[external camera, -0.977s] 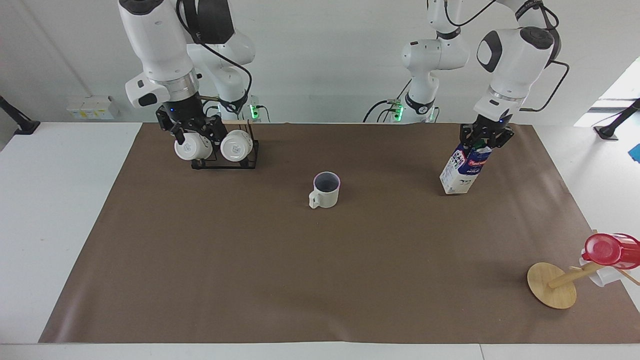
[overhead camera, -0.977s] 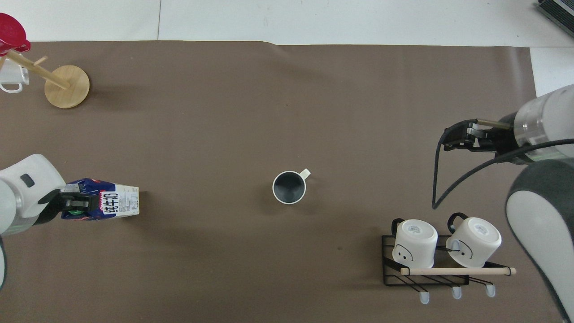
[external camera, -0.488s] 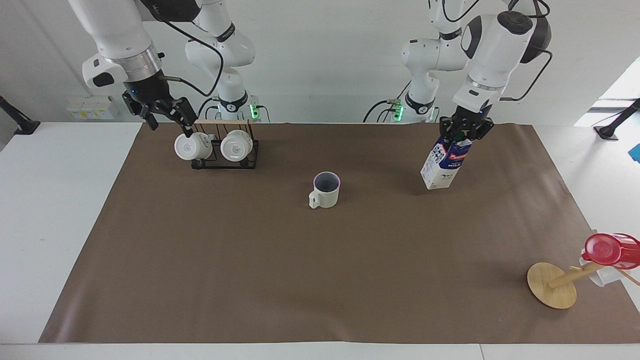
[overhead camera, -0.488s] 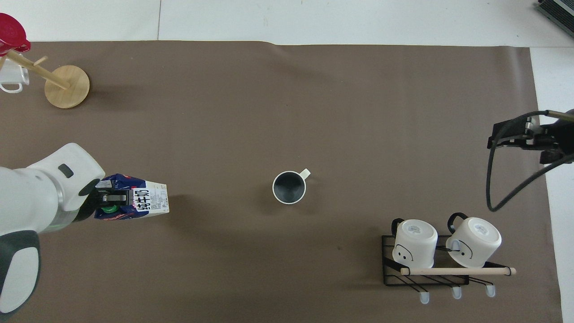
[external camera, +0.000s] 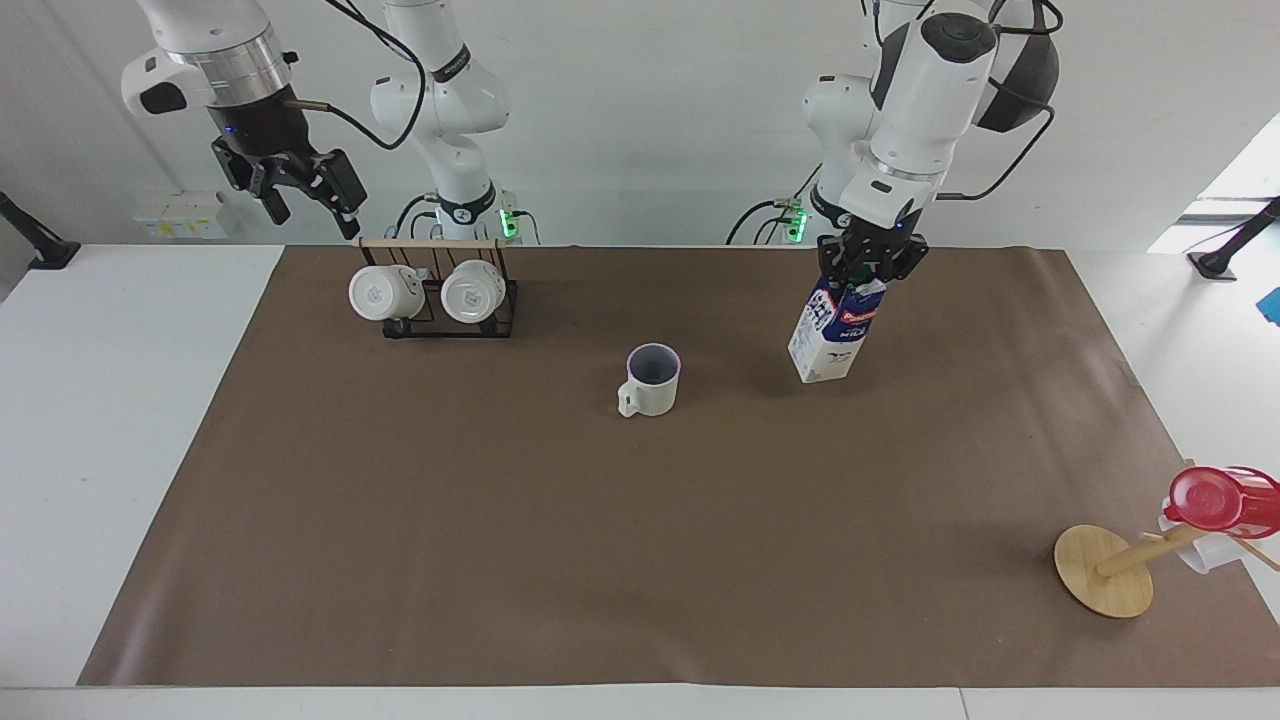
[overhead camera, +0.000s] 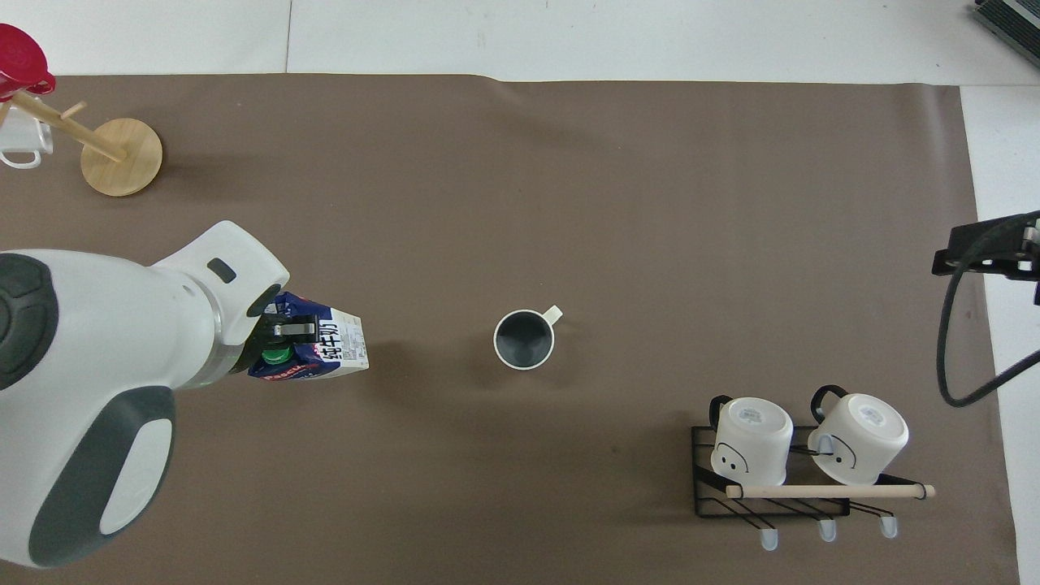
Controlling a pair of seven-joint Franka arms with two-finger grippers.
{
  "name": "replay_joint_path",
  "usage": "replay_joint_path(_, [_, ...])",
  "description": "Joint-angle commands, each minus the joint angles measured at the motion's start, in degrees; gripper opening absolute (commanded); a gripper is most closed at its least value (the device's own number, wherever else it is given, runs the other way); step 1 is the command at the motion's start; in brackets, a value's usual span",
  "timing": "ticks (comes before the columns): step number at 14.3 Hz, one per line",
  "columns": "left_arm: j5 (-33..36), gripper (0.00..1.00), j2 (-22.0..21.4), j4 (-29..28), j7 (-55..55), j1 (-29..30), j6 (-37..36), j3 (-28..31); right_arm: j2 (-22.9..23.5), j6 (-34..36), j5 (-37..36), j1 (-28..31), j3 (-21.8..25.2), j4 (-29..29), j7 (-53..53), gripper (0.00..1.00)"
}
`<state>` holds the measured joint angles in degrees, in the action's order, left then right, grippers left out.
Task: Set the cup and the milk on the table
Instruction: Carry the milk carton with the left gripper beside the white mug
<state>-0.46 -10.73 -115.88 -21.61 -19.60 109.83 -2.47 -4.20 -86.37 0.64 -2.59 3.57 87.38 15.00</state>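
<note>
The milk carton (overhead camera: 341,343) hangs tilted, short of the brown paper beside the cup. My left gripper has to keep holding the carton and should move about 12 cm toward the cup and about 7 cm down before it lets go.
The cup (external camera: 652,380) is a cream-white mug with a dark inside. It stands upright on the brown paper of the table (external camera: 640,560) near the middle, and also shows in the overhead view (overhead camera: 524,339). My left gripper (external camera: 866,275) is shut on the top of the milk (external camera: 833,335), a blue-and-white carton with a green cap. The carton hangs tilted, low over the paper, beside the cup toward the left arm's end. Its base is clear of the paper. It also shows in the overhead view (overhead camera: 325,351). My right gripper (external camera: 298,200) is open, empty and raised above the rack.
A black wire rack (external camera: 445,300) with two white mugs stands close to the robots at the right arm's end. A wooden mug tree (external camera: 1105,570) with a red cup (external camera: 1215,500) and a white mug stands far from the robots at the left arm's end.
My left arm has carried the milk sideways toward the cup. My right gripper has risen from the rack's mugs and moved toward the right arm's end, empty.
</note>
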Motion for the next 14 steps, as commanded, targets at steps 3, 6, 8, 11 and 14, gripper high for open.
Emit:
replay_joint_path(3, [3.09, 0.47, 4.75, 1.62, -10.19, -6.93, 3.19, 0.19, -1.87, -0.46, -1.52, 0.57, 0.21, 4.11, -8.41, 1.0])
replay_joint_path(6, [3.27, 0.47, 6.42, 1.53, -11.79, -7.82, 6.7, 0.1, -1.52, 0.41, -2.92, 0.39, 0.12, 3.51, -8.24, 1.0])
replay_joint_path(8, [3.27, 0.47, 7.65, 1.53, -11.79, -8.7, 8.72, 0.1, -0.64, 0.77, -3.11, 0.39, -0.05, 1.14, -8.24, 1.0])
replay_joint_path(11, [3.45, 0.47, 9.32, 1.44, -13.54, -10.02, 10.92, 0.1, -0.99, 0.86, -2.58, 0.39, -0.05, 1.91, -7.97, 1.0])
replay_joint_path(14, [5.03, 0.47, 10.73, 1.27, -15.57, -11.34, 12.51, 0.1, -1.25, 1.21, -2.32, 0.39, -0.14, 2.27, -7.54, 1.0])
